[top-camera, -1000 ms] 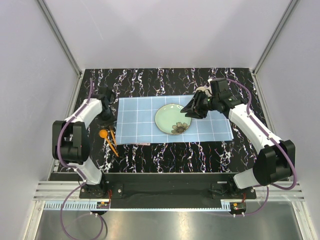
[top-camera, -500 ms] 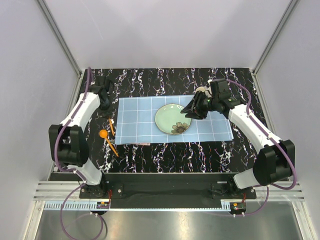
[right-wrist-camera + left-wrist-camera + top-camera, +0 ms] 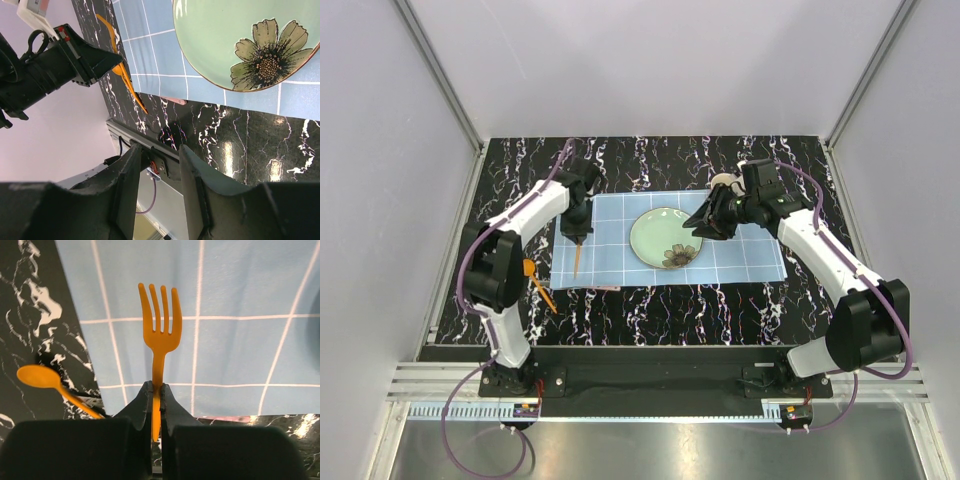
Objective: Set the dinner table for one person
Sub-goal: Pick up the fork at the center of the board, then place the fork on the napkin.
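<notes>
The orange fork is above the placemat [image 3: 750,255], well away from the plate, so it would land short of its place if the left gripper opened now. The gripper should first move about 6 cm to the right, toward the plate, and about 6 cm down, then let go of the fork.
The dinner table [image 3: 660,160] is glossy black with white veins. On it lies a light blue gridded placemat [image 3: 750,255] carrying a pale green flowered plate [image 3: 665,237]. My left gripper [image 3: 576,236] hangs over the placemat's left end, shut on the handle of an orange fork [image 3: 160,330] whose tines point away from the jaws. The left wrist view shows the fork above the placemat [image 3: 240,290]. My right gripper [image 3: 704,222] hovers at the plate's right rim, open with nothing between its fingers [image 3: 190,165]. The plate [image 3: 235,40] fills the upper right of its wrist view.
An orange spoon [image 3: 527,267] lies on the black tabletop left of the placemat, also seen from the left wrist, spoon [image 3: 37,376]. A thin pink strip [image 3: 607,288] lies along the placemat's near edge. Grey walls and metal rails [image 3: 450,250] border the table.
My left arm has swung from the table's far left to over the placemat's left end, carrying the fork. The right gripper has stayed by the plate.
</notes>
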Available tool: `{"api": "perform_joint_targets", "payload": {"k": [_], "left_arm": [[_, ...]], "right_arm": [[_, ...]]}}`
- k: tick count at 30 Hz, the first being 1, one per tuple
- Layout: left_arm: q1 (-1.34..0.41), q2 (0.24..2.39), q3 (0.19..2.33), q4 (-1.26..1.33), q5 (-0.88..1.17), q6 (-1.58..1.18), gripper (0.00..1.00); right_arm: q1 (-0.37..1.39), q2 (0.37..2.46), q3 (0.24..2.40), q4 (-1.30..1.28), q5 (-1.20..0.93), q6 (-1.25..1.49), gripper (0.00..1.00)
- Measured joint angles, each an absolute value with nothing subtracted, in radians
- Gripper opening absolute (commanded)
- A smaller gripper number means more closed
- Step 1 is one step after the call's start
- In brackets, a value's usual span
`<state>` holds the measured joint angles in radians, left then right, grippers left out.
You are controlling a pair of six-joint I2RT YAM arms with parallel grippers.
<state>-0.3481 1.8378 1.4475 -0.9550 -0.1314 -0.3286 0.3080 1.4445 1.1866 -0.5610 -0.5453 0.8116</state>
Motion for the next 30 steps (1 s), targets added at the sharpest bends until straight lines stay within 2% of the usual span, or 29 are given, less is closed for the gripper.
{"api": "perform_joint_targets", "payload": {"k": [14, 30], "left_arm": [[-0.367, 2.091, 1.63, -0.972, -0.066, -0.393, 0.0], [-0.412, 2.165, 1.709, -0.988, -0.017, -0.455, 0.0]], "right_arm": [[0.268, 1.422, 1.158, -0.569, -0.564, 0.811, 0.44], [0.231, 1.413, 1.135, -0.575, -0.579, 0.808, 0.44]]}}
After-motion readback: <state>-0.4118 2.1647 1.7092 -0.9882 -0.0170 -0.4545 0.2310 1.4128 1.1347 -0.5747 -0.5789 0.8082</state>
